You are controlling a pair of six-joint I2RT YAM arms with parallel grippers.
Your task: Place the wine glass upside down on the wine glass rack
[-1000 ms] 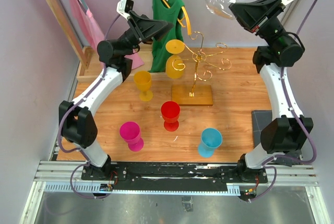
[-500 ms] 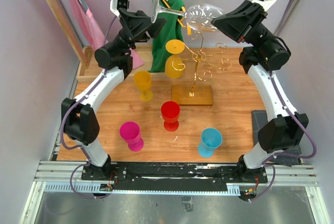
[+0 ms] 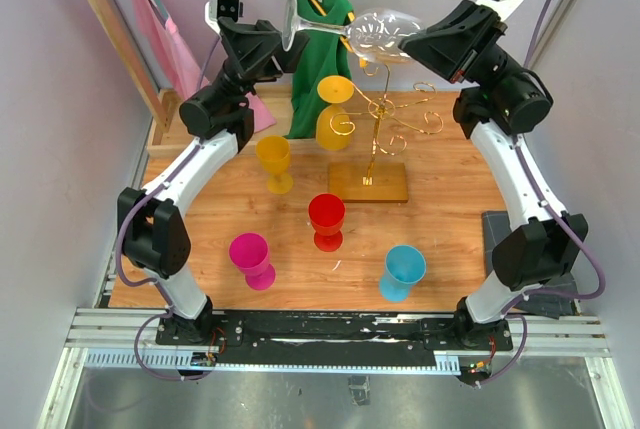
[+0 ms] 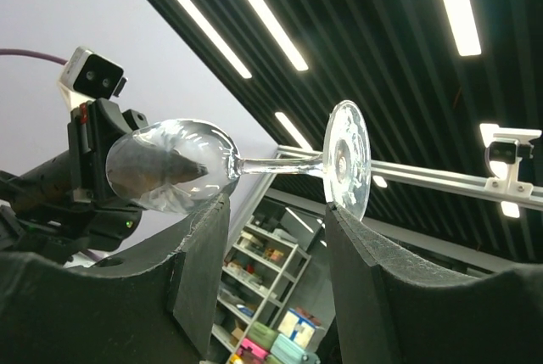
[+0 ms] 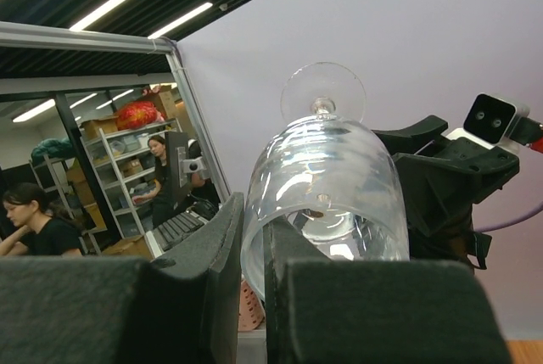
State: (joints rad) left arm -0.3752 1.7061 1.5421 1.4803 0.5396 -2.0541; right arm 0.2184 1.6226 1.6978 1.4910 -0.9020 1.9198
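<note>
The robot's left hand will next take the clear wine glass (image 3: 380, 31) by the rim of its foot, so the glass's stem stays free to slot into the rack.
The clear wine glass (image 3: 380, 31) lies on its side high in the air, above the gold wine glass rack (image 3: 375, 114). My right gripper (image 3: 405, 44) is shut on the bowl's rim, one finger inside and one outside (image 5: 253, 220). The bowl (image 5: 331, 177) points away from it, foot farthest. My left gripper (image 3: 300, 47) is open just under the stem, its fingertips either side (image 4: 276, 204). The bowl (image 4: 182, 160) sits over the left finger, and the foot (image 4: 348, 160) is at the right fingertip.
A yellow goblet (image 3: 335, 114) hangs upside down on the rack. Yellow (image 3: 274, 159), red (image 3: 327, 219), pink (image 3: 250, 257) and blue (image 3: 403, 271) goblets stand on the wooden table. A green garment (image 3: 318, 49) and pink cloth (image 3: 165, 39) hang at the back.
The right arm has swung the glass left and levelled it over the rack. The left gripper has risen to meet the stem from below; its jaws stay open.
</note>
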